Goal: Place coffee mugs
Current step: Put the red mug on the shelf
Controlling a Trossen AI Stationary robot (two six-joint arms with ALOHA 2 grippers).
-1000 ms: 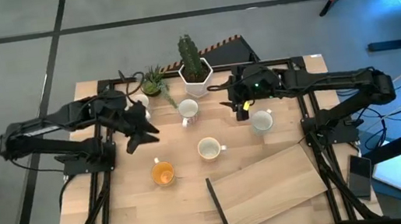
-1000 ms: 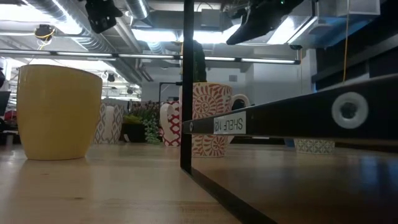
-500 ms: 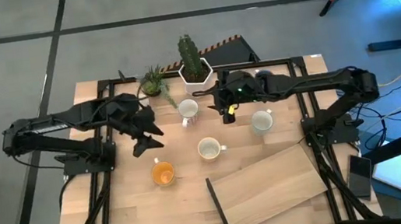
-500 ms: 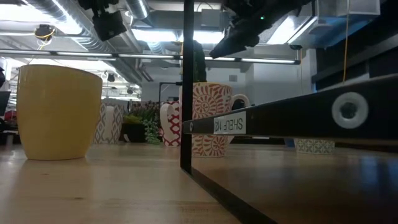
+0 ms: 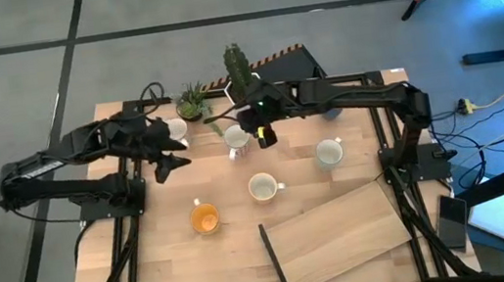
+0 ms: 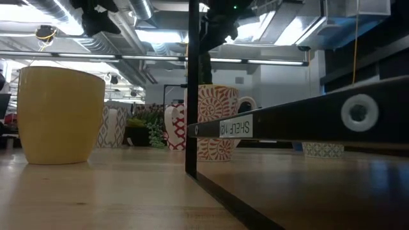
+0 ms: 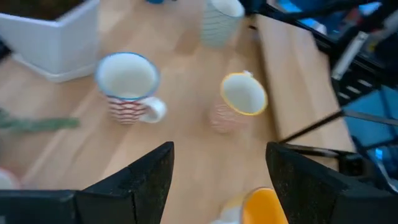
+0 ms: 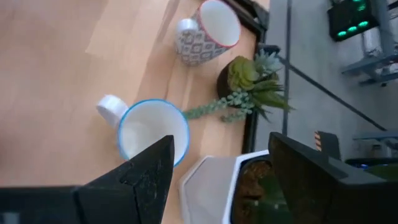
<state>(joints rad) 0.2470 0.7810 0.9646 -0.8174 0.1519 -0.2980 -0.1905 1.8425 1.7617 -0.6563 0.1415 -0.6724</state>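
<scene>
The right gripper grabs the mug by its rim point(image 8: 129, 112) beside the handle next, to place the blue-rimmed mug point(image 8: 153, 132) on the empty shelf.
Six mugs stand upright on the wooden table point(image 5: 167, 272). A blue-rimmed mug point(image 5: 237, 139) point(image 8: 153, 133) stands near the cactus pot. A red-rimmed one point(image 5: 174, 129) point(image 8: 208, 31) is by the succulent. A cream one point(image 5: 262, 188) point(image 7: 242, 95) is mid-table. A pale one point(image 5: 330, 153) point(image 7: 221, 18) is to its right, and an orange one point(image 5: 205, 218) point(image 6: 61, 115) is nearer. My left gripper point(image 5: 169, 161) point(image 7: 221, 149) hovers open between the red-rimmed and orange mugs. My right gripper point(image 5: 260, 136) point(image 8: 221, 140) hovers open just right of the blue-rimmed mug. A dark blue mug is partly in view behind my right arm.
A white hexagonal cactus pot point(image 5: 246, 97) point(image 8: 217, 186) and a small succulent point(image 5: 192, 102) point(image 8: 254, 79) stand at the far edge. A wooden shelf board with a black frame point(image 5: 339, 235) point(image 6: 307, 124) lies at the near right. Bare wood shows at the near left.
My right gripper has swung toward the table's left, from above the pale right-hand mug to beside the blue-rimmed mug. My left gripper has drawn back a little toward the far left. No mug has moved.
</scene>
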